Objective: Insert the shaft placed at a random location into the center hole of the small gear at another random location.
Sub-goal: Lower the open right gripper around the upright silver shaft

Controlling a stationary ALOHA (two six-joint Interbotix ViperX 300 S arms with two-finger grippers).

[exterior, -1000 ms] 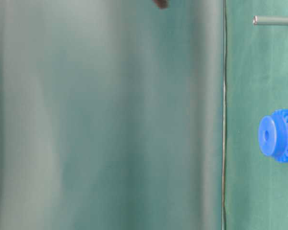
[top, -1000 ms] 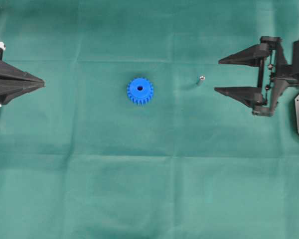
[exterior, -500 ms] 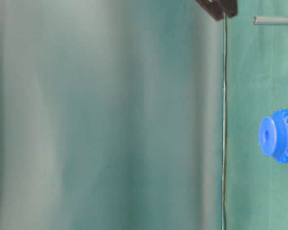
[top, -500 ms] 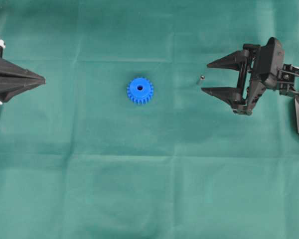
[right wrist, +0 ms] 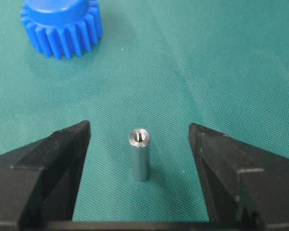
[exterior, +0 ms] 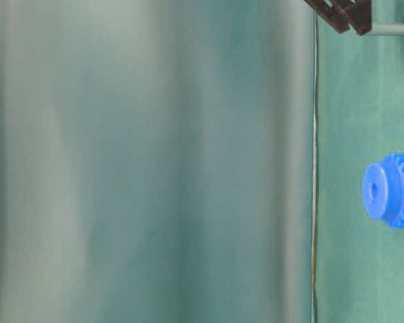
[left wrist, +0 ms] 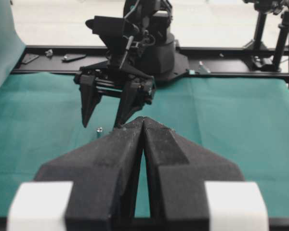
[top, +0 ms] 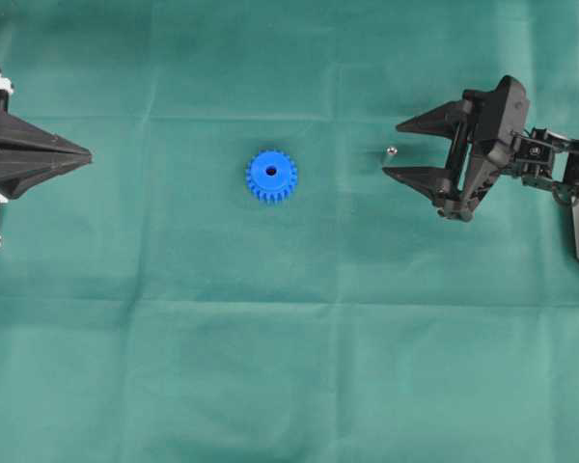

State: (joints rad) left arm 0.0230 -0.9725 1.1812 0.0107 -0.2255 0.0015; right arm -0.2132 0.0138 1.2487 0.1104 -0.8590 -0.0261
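Note:
I need to close my right gripper. Closing now would hold the shaft. Its fingers are on either side of the upright shaft [right wrist: 140, 156], level with the shaft's top end [right wrist: 139, 137].
The shaft [top: 390, 152] [right wrist: 138, 154] [exterior: 390, 29] [left wrist: 99, 130], a short silver pin, stands upright on the green cloth. My right gripper [top: 392, 150] [right wrist: 138, 132] is open, one finger on each side of the shaft without touching it. The small gear [top: 271, 176] [right wrist: 61, 24] [exterior: 390, 190], bright blue and toothed, lies flat to the shaft's left, with its center hole [top: 271, 171] dark in the hub. At the left edge my left gripper [top: 87, 154] [left wrist: 143, 119] is shut and holds nothing.
Green cloth [top: 289, 338] covers the table. The right arm's black base [left wrist: 154, 53] and a black rail [left wrist: 231, 74] stand at the cloth's far edge in the left wrist view. A blurred green backdrop [exterior: 148, 161] fills most of the table-level view.
The right gripper has moved left, staying open, until its fingertips flank the shaft. The left gripper, gear and shaft have stayed put.

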